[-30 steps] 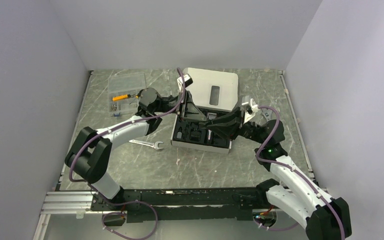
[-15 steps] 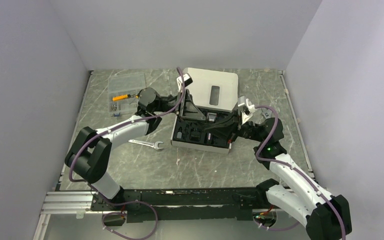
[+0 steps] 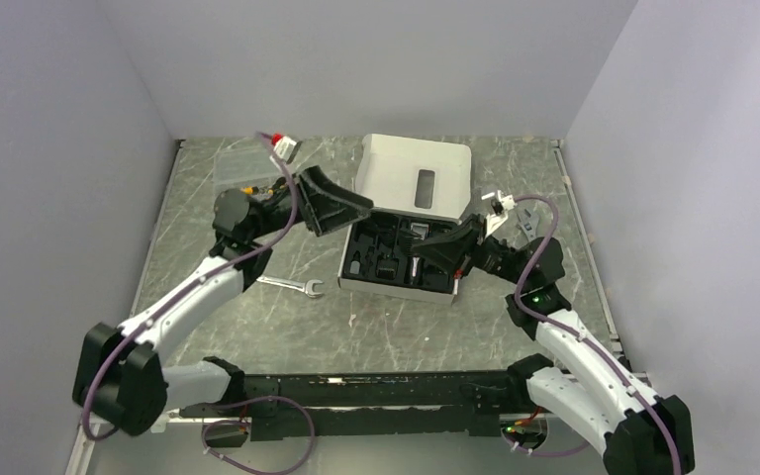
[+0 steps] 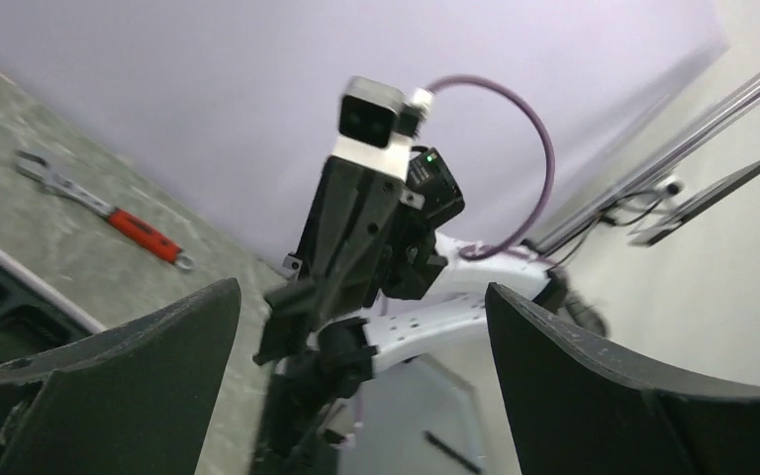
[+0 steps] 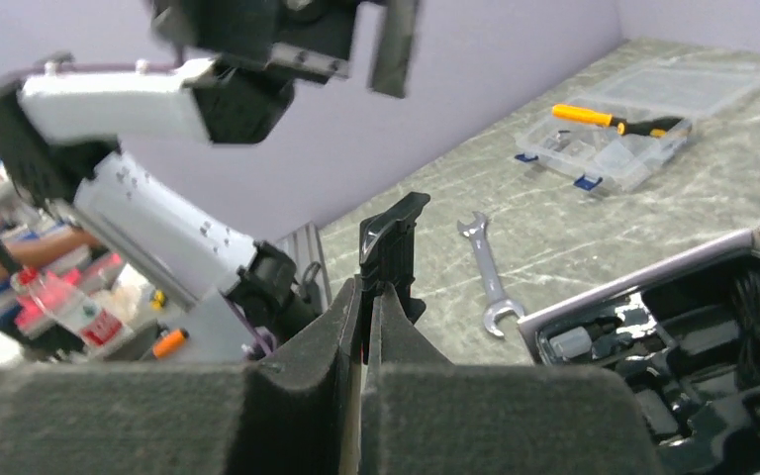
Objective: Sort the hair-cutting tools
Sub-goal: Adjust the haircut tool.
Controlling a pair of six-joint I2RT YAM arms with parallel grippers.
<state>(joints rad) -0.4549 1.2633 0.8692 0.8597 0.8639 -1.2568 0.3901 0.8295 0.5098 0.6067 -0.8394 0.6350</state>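
I will next grab the small black comb attachment (image 5: 392,242) with my left gripper by the comb attachment's end past my right gripper's fingers. Then it can be sorted into the case.
My right gripper (image 5: 366,297) is shut on a small black comb attachment (image 5: 392,242) that sticks out past the fingertips. In the top view this gripper (image 3: 423,259) hangs over the open white case (image 3: 396,290), whose black insert holds more dark tool shapes. I cannot pick out the clipper among them. The left gripper (image 3: 356,212) is raised above the case's left edge. Its jaws (image 4: 361,292) stand wide open with nothing between them, facing the right arm.
A silver open-end wrench (image 3: 292,285) lies left of the case. A clear organiser box (image 3: 247,178) with an orange-handled tool stands at the back left. A red-handled wrench (image 4: 143,230) lies right of the case. The white lid (image 3: 416,168) stands open behind the case.
The left gripper has opened and swung up and left, away from the case. The right gripper has shut on the comb attachment and drawn back slightly.
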